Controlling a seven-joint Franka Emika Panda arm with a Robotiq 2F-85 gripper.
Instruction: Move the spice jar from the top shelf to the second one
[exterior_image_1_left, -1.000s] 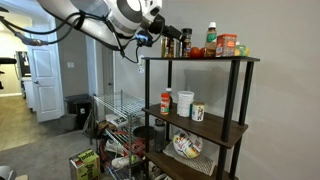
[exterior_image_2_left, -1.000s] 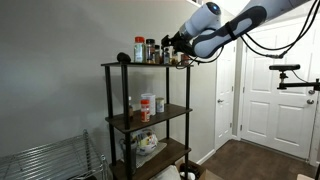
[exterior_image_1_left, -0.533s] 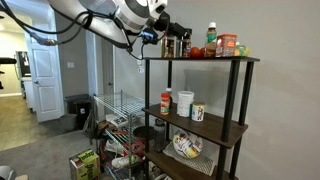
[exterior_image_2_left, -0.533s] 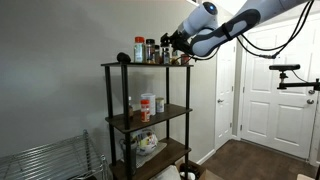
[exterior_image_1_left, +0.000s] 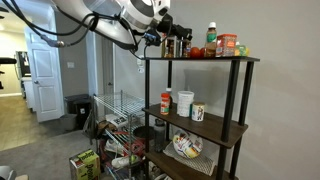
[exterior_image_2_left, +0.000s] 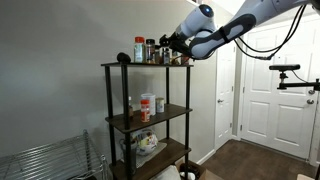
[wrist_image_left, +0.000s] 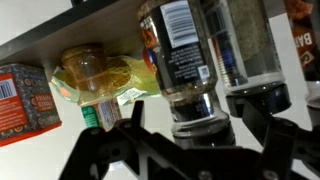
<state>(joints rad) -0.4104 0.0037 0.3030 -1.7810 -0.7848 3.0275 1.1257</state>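
Observation:
The spice jar's black cap (exterior_image_1_left: 170, 36) (wrist_image_left: 202, 131) is between my fingers, so my gripper needs to close on the jar.
The wrist view is upside down, so the top shelf (wrist_image_left: 60, 28) runs along the upper edge and the jars hang down from it. The spice jar (wrist_image_left: 178, 50), dark with a white label and a black cap, sits between my open gripper (wrist_image_left: 198, 125) fingers without visible contact. In both exterior views the gripper (exterior_image_1_left: 165, 41) (exterior_image_2_left: 170, 42) is level with the jars at the end of the top shelf (exterior_image_1_left: 205, 59) (exterior_image_2_left: 140, 66). The spice jar (exterior_image_1_left: 170, 46) stands at that edge. The second one (exterior_image_1_left: 215, 128) (exterior_image_2_left: 160, 113) lies below.
More jars (wrist_image_left: 245, 45), a red tin (wrist_image_left: 20, 95) and a yellow packet (wrist_image_left: 100, 72) crowd the top shelf beside the spice jar. A red-lidded jar (exterior_image_1_left: 166, 101), white cup (exterior_image_1_left: 185, 101) and can (exterior_image_1_left: 198, 112) stand on the second board. A wire basket rack (exterior_image_1_left: 115, 115) stands beside it.
The gripper has crept closer to the jars along the top shelf. Its jaws stay open and nothing on the shelves has moved.

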